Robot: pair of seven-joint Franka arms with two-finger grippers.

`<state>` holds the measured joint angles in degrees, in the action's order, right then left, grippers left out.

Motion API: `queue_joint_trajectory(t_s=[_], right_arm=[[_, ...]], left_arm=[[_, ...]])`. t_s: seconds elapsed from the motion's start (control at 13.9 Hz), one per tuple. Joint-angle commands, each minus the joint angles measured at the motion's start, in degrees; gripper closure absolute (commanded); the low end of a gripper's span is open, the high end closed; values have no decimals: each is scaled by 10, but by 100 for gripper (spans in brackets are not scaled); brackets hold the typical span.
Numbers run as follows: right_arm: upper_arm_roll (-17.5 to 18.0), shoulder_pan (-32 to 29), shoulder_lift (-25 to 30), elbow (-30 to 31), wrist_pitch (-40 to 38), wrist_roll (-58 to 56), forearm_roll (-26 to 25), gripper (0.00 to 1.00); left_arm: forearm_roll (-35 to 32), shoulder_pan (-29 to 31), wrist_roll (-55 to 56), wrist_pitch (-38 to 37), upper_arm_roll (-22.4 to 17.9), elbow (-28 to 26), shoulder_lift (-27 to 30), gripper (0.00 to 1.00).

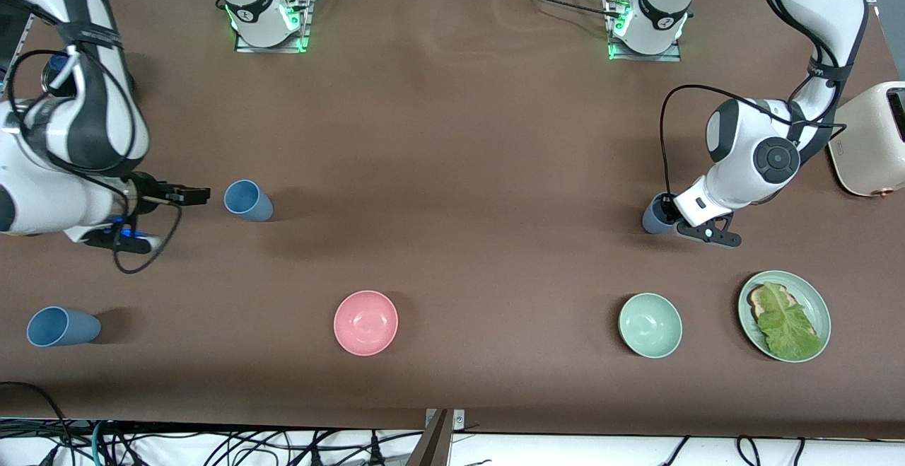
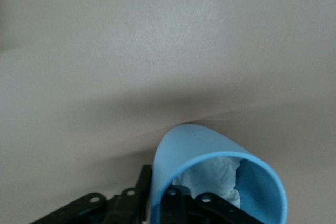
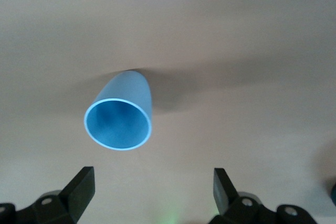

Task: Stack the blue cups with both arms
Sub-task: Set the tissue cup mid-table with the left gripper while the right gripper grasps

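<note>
The robot next needs to grab the brighter blue cup with its right gripper, by its rim (image 1: 242, 182). It needs to stack that cup with the other blue cup.
A grey-blue cup (image 1: 655, 216) stands on the table toward the left arm's end. My left gripper (image 1: 668, 220) is shut on its rim. In the left wrist view one finger is outside the cup (image 2: 210, 148) wall and one inside, with my left gripper (image 2: 159, 188) across it, and whitish paper lies in the cup. A brighter blue cup (image 1: 248, 201) stands toward the right arm's end. My right gripper (image 1: 198, 196) is open and empty beside it. In the right wrist view this cup (image 3: 121, 116) lies ahead of my right gripper (image 3: 152, 178). A third blue cup (image 1: 62, 327) sits nearer the front camera.
A pink bowl (image 1: 365, 322), a pale green bowl (image 1: 650, 325) and a green plate (image 1: 813, 296) with toast and lettuce sit in a row near the front camera. A cream toaster (image 1: 873, 139) stands at the left arm's end of the table.
</note>
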<state>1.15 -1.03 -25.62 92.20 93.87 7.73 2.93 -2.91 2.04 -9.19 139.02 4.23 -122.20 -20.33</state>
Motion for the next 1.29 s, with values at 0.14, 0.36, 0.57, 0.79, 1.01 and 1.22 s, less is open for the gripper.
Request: queue_joint_trajectory(t_s=[0.14,0.36,0.57,0.79,1.01,1.22], right_arm=[[2,9,3,52,97,19,-13,0],[1,9,36,126,185,19,-18,0],[2,9,63,181,228,15,-19,0],[5,9,81,218,262,9,-26,0],[6,9,98,281,346,6,-65,0],[6,9,95,284,350,-2,-64,0]], left_arm=[[33,-41,54,-129,35,106,-4,100],[96,-91,151,-146,53,150,-30,100],[175,-157,185,-128,59,198,-71,100],[179,-215,236,-85,59,220,-113,100],[180,-252,282,-19,59,220,-146,100],[180,-260,306,-8,59,224,-153,100]])
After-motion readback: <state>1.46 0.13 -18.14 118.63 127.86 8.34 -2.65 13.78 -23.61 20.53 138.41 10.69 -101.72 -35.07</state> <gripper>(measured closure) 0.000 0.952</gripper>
